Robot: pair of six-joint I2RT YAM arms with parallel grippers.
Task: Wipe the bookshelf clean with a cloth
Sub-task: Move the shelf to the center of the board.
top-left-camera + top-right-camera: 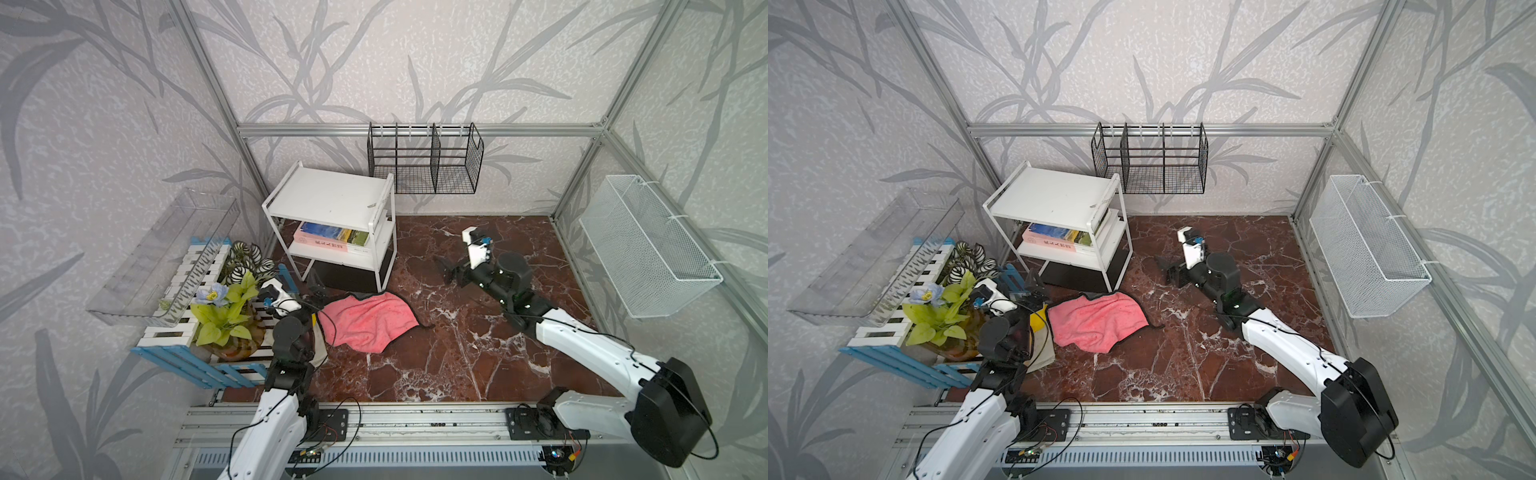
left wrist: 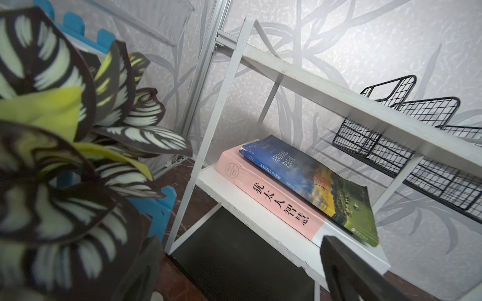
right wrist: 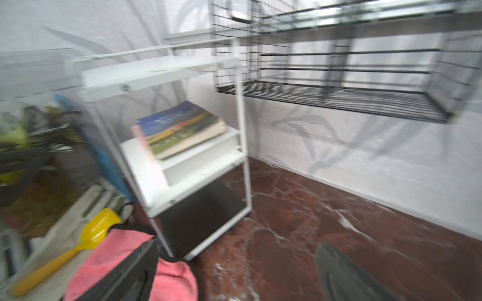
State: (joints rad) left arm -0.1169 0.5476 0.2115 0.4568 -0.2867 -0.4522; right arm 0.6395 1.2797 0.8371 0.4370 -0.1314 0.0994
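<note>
I should grab the bookshelf's front post farthest from the plants with my right gripper next. Then I can pull the bookshelf into the open for wiping.
The white bookshelf (image 1: 332, 199) (image 1: 1054, 197) stands at the back left of the marble floor, with two books (image 1: 332, 239) stacked on its middle board (image 2: 234, 194). The pink cloth (image 1: 365, 322) (image 1: 1096, 320) lies crumpled on the floor in front of it, its dark edge showing. My left gripper (image 1: 316, 296) (image 2: 245, 276) is open beside the cloth's left edge and faces the shelf's bottom. My right gripper (image 1: 449, 272) (image 3: 234, 276) is open and high over the floor, right of the shelf (image 3: 146, 75), with the cloth (image 3: 117, 250) off to its left. Neither holds anything.
A black wire rack (image 1: 424, 166) hangs on the back wall. A white mesh basket (image 1: 648, 245) is on the right wall and a clear tray (image 1: 166, 253) on the left. Plants in a blue-white crate (image 1: 224, 307) crowd my left arm. A beige cloth with a yellow scoop (image 3: 96, 232) lies beside the pink cloth.
</note>
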